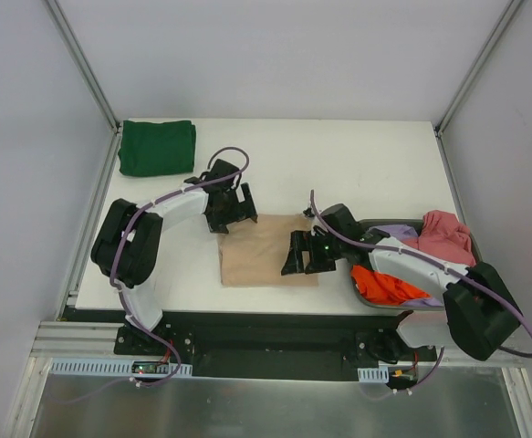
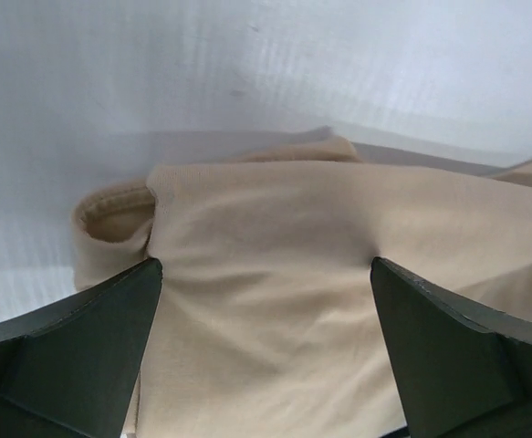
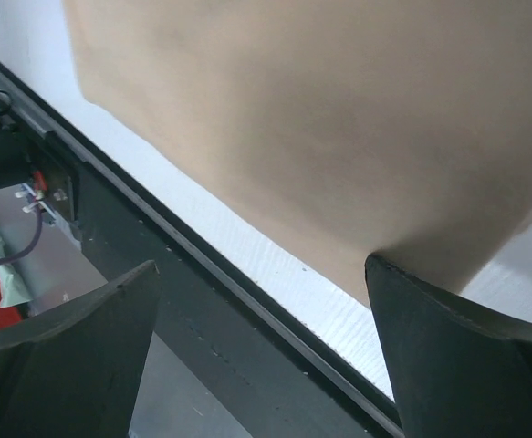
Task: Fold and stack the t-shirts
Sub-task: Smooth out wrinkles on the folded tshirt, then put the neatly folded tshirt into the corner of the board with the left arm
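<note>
My left gripper grabs the folded beige t-shirt by its left side next, to stack it on the dark green t-shirt.
A folded beige t-shirt lies at the table's near middle. It also shows in the left wrist view and the right wrist view. My left gripper is open at its far left corner, jaws apart over the cloth. My right gripper is open above its right edge. A folded dark green t-shirt lies at the far left. An orange-red t-shirt, a pink one and a lilac one lie in the grey tub.
The tub stands at the table's right near edge, under my right arm. The table's near edge and a black rail run just below the beige shirt. Frame posts stand at the far corners.
</note>
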Tool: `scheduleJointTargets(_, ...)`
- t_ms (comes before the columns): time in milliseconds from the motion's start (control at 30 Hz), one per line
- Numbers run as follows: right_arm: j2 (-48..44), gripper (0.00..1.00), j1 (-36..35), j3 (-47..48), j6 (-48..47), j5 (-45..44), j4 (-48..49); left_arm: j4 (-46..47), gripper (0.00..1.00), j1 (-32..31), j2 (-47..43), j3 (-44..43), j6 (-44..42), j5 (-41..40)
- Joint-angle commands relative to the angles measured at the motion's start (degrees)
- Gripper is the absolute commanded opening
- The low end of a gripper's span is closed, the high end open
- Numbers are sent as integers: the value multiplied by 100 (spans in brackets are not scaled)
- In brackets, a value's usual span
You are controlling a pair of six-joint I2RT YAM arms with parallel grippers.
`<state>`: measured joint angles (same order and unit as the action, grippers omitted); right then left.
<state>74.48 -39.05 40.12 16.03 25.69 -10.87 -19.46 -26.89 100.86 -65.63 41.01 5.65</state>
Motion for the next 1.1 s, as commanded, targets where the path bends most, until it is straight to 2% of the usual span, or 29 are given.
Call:
scheduleJointTargets(0,365,96,-33,-179,40,-152,121,-137,99,158,293,-73,-173,-20)
scheduleJointTargets(233,524,96,-24,-338,76,-442,77,-145,99,255,215,67,-172,-143)
scheduleJointTargets(400,-28,96,-33,100,-293,-749,-484,-215,99,246,-364,-169,-383,50)
scheduleJointTargets(567,-1529,96,-33,330,-653,-1697,-969,-382,99,246,-1523,40,-621,-81)
scheduleJointTargets(800,-3560,96,2,-591,-584,-4175,-1189,-488,99,246,-2825,1226,-595,-477)
scheduleJointTargets(900,-4316,96,29,-1057,-417,-4677,-1145,-488,99,246,-2809,1569,-551,-407)
scheduleJointTargets(1067,-5179,96,38,-1506,-504,-4924,-1119,-471,99,246,-2081,1667,-507,-249)
